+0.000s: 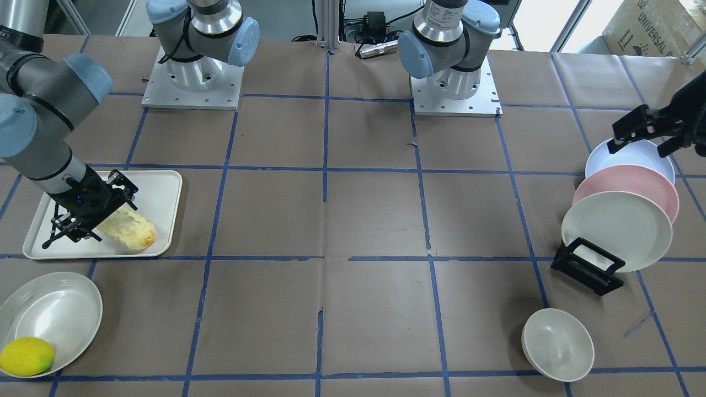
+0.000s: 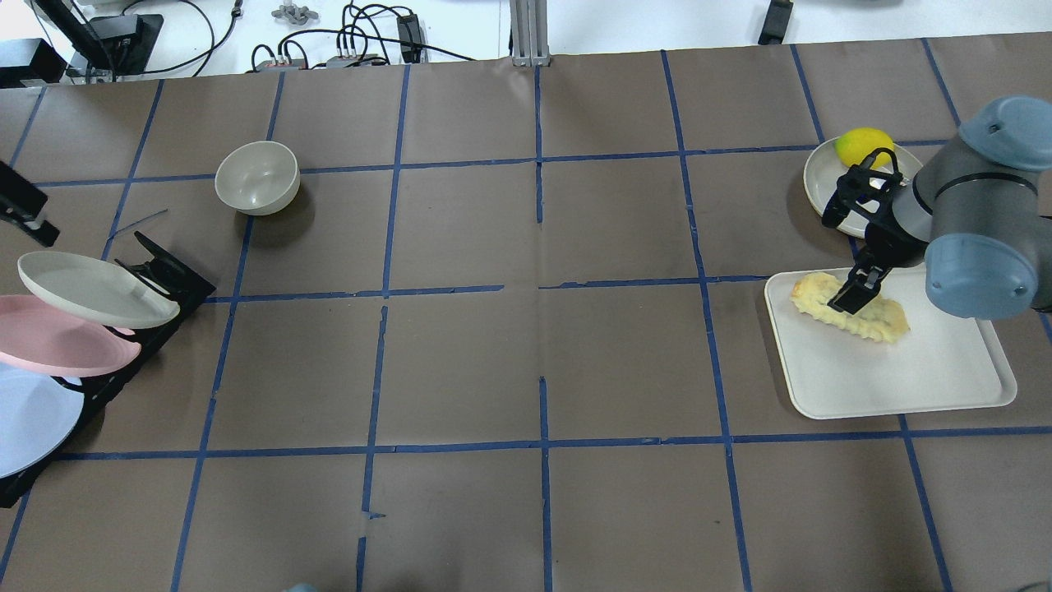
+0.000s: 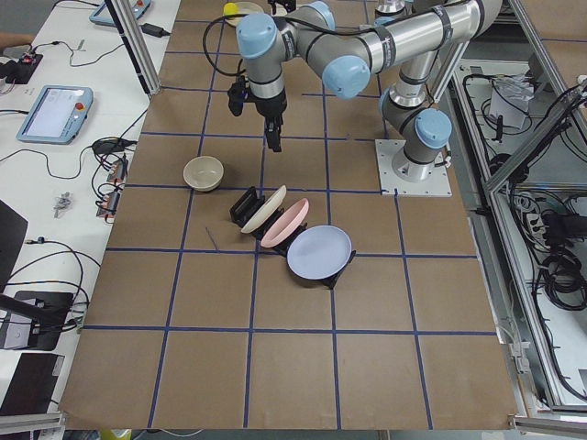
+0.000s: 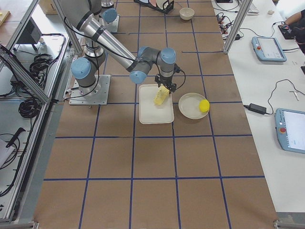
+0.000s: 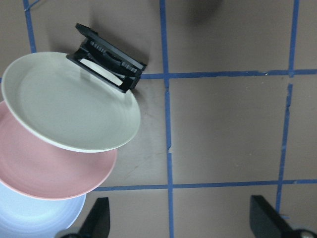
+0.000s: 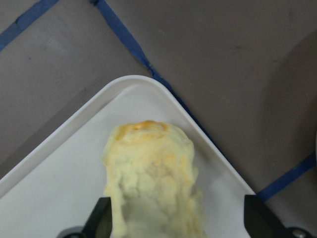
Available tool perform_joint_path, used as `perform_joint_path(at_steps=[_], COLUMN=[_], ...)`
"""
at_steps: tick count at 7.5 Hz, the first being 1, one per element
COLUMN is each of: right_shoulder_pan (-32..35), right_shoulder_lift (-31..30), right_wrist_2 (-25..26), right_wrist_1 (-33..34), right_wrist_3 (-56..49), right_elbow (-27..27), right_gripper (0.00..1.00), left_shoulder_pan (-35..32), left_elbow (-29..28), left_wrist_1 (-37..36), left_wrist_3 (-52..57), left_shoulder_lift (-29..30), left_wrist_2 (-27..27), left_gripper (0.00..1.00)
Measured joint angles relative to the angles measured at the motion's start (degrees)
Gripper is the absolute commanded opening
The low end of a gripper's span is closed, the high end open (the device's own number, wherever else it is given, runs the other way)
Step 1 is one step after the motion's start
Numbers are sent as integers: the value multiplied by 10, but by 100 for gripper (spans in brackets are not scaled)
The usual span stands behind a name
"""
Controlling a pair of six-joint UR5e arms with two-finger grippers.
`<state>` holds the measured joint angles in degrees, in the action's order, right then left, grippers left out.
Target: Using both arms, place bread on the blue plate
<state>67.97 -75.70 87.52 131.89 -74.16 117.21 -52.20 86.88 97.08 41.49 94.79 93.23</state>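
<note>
Next, my right gripper grips the bread around its middle, to set the bread on the blue plate.
The bread (image 1: pixel 129 230) lies on a white tray (image 1: pixel 160 193); its browned end points away from the right wrist camera. My right gripper (image 1: pixel 91 215) is open and hangs just over the bread (image 6: pixel 151 173), one finger on each side of its long axis, not closed on it. The blue plate (image 1: pixel 629 160) leans in a black rack (image 1: pixel 587 267) behind a pink plate and a cream plate. My left gripper (image 1: pixel 645 138) is open and empty, held in the air above the blue plate (image 5: pixel 34 223), which shows at the left wrist view's lower left corner.
The pink plate (image 1: pixel 629 190) and the cream plate (image 1: pixel 618 229) stand in the same rack in front of the blue one. A small grey bowl (image 1: pixel 557 344) sits near the rack. A shallow white dish (image 1: pixel 55 314) holding a lemon (image 1: pixel 26 357) lies beside the tray.
</note>
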Motion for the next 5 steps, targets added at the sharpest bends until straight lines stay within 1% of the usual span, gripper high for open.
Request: perform_joint_path(at_steps=[1, 2, 3, 4, 5], right_shoulder_pan=[0, 0, 1, 1, 1], right_shoulder_lift=[12, 18, 20, 20, 18], right_wrist_2=[-5, -12, -15, -15, -12], right_wrist_1=[11, 15, 16, 16, 14], right_wrist_3=[1, 4, 14, 31, 46], right_elbow=[1, 4, 8, 12, 15], right_gripper=[86, 67, 46, 32, 26], left_shoulder_pan=[43, 83, 116, 146, 170], left_elbow=[4, 5, 1, -9, -19], left_wrist_1=[-1, -14, -43, -72, -87], left_wrist_3=[55, 103, 148, 191, 225], left_shoulder_lift=[4, 16, 44, 87, 124], left_wrist_2=[15, 23, 27, 28, 28], left_gripper=[100, 100, 100, 100, 100])
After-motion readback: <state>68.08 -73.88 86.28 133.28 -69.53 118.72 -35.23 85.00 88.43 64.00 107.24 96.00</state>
